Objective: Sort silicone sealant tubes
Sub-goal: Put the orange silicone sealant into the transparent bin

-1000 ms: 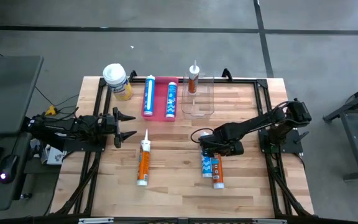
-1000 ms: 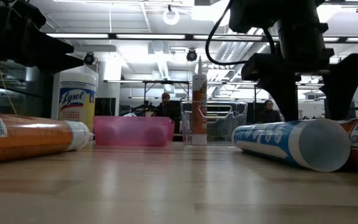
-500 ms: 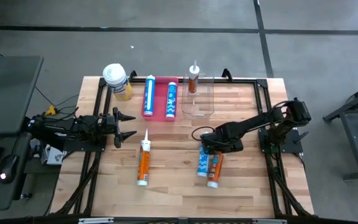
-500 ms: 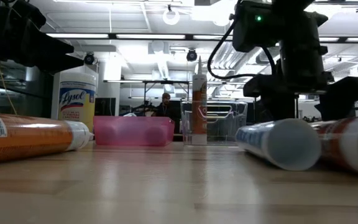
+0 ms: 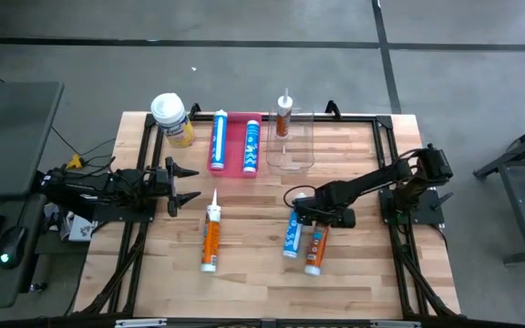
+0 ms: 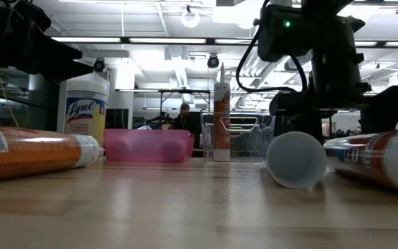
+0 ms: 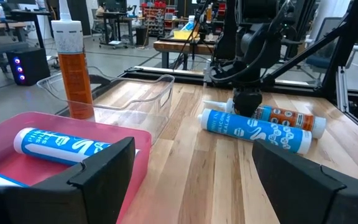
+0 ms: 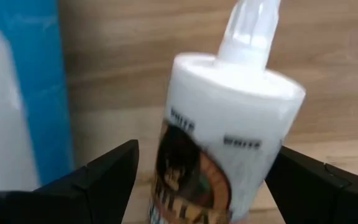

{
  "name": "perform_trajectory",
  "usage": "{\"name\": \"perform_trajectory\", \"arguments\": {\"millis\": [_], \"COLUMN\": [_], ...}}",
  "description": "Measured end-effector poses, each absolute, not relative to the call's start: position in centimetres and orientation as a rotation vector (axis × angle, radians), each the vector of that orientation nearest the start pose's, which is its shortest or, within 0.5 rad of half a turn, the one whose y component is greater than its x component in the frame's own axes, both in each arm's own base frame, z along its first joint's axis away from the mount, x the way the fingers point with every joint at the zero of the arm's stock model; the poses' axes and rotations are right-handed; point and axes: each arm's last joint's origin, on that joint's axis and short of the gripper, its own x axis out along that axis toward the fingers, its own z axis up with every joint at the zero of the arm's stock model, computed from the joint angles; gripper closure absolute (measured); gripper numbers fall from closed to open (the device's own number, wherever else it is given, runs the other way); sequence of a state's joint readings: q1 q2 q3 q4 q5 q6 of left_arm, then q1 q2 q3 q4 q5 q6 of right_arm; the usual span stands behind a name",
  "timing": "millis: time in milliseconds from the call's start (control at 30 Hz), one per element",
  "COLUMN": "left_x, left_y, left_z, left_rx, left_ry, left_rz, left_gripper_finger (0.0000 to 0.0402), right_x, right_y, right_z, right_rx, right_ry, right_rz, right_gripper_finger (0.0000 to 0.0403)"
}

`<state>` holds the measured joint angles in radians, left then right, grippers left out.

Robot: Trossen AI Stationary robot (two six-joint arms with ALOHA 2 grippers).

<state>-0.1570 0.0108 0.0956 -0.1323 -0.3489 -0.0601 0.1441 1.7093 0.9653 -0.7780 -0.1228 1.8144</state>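
Observation:
The orange tube needs to be sorted into the clear bin. My right gripper will grip the tube by its white nozzle-end shoulder (image 8: 229,112) next.
My right gripper (image 5: 321,218) is open, pointing down over the nozzle ends of a blue sealant tube (image 5: 292,237) and an orange sealant tube (image 5: 314,249) that lie side by side on the table. In the right wrist view its fingers stand on either side of the orange tube's white shoulder (image 8: 229,93). A second orange tube (image 5: 211,235) lies left of centre. Two blue tubes (image 5: 218,139) (image 5: 252,146) lie in a pink tray (image 5: 235,169). A third orange tube (image 5: 283,115) stands upright in a clear bin (image 5: 301,150). My left gripper (image 5: 188,185) waits open at the table's left edge. My right gripper straddles the orange tube's nozzle-end shoulder (image 8: 194,134) from above, its fingers across the tube. I cannot tell whether either finger (image 8: 95,177) touches it. The tube lies flat on the table.
A squat yellow jar with a white lid (image 5: 171,118) stands at the far left corner. Black frame rails (image 5: 144,164) run along the table's edges. Bare wood lies along the near edge (image 5: 262,292) and between the tubes.
The blue and orange tubes under my right gripper have swung on the table. Their base ends have gone toward the table's left while their nozzle ends stayed by the gripper. The blue tube's flat base now faces the low camera. The gripper has turned and moved down a little.

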Motion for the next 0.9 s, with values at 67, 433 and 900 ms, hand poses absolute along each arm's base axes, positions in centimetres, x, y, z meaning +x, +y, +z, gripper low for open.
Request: {"name": "perform_trajectory", "arguments": {"millis": [67,433,900], "left_x": [9.0,9.0,9.0], "left_y": [-0.4,-0.4,-0.4], "left_z": [18.2,18.2,18.2], "left_rx": [-0.048,-0.048,-0.048], "left_ry": [0.040,0.040,0.040], "left_rz": [0.194,0.193,0.193], "left_gripper_finger": [0.0082,0.0082,0.0082], "right_x": [27.9,28.6,28.6], "right_y": [4.3,4.4,4.3], "right_z": [14.4,12.9,12.8], "right_rx": [1.385,1.413,1.420], "right_ry": [1.237,1.216,1.174], "right_rz": [-1.213,-1.276,-1.317], "right_gripper_finger": [0.0082,0.0082,0.0082]}}
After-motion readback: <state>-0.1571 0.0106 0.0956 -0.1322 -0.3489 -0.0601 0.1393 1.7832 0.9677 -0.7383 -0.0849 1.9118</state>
